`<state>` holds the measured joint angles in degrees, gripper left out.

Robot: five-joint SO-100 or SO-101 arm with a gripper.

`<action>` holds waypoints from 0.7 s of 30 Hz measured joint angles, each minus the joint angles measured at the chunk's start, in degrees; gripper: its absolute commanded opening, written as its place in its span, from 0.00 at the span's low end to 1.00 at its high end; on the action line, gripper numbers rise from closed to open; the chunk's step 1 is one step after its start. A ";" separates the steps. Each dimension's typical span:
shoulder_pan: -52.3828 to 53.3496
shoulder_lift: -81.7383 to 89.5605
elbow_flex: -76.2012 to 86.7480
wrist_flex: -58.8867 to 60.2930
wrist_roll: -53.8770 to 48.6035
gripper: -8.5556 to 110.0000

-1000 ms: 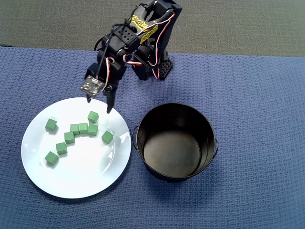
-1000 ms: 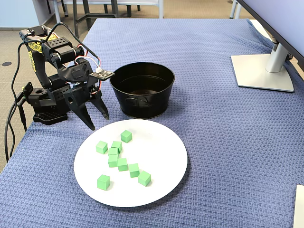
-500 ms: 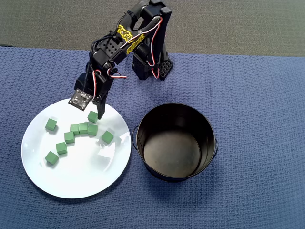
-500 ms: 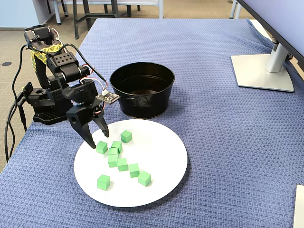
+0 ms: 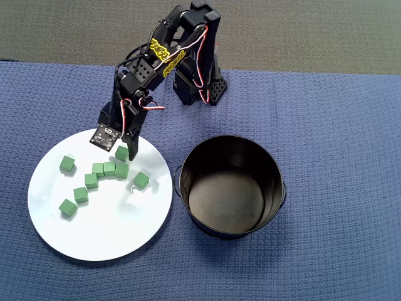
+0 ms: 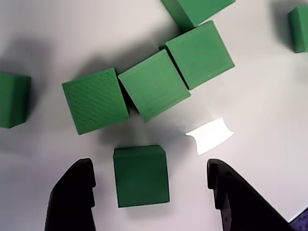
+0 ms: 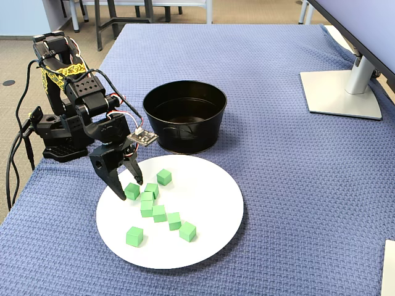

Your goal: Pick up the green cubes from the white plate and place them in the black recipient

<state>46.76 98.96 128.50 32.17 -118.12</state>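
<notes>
The green cube needs to go from the white plate (image 5: 100, 238) into the black pot. My gripper should grab the cube by its opposite sides next.
Several small green cubes (image 5: 109, 168) lie on the white plate (image 5: 100, 238), most in a loose cluster. The empty black pot (image 5: 213, 157) stands right of the plate in the overhead view. My gripper (image 5: 120, 147) is open and low over the plate's far edge. In the wrist view one cube (image 6: 141, 175) sits on the plate between my two black fingers (image 6: 72, 197), touching neither, and my gripper (image 6: 148, 166) straddles it. The fixed view shows the gripper (image 7: 128, 182) around that cube (image 7: 132, 190), with the plate (image 7: 210, 197) beneath and the pot (image 7: 185, 117) behind.
The table has a blue woven cloth (image 5: 326, 125). The arm's base (image 7: 58, 132) stands at the table's left edge in the fixed view. A monitor stand (image 7: 339, 92) sits at the far right. Three cubes (image 6: 154, 84) lie in a row just beyond the fingers.
</notes>
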 measured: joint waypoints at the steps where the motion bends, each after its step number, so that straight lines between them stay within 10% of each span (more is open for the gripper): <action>1: 0.00 -0.09 0.44 -0.26 0.00 0.27; 21: -4.75 0.53 5.36 -6.59 9.32 0.07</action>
<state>42.01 99.49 133.86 25.58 -108.81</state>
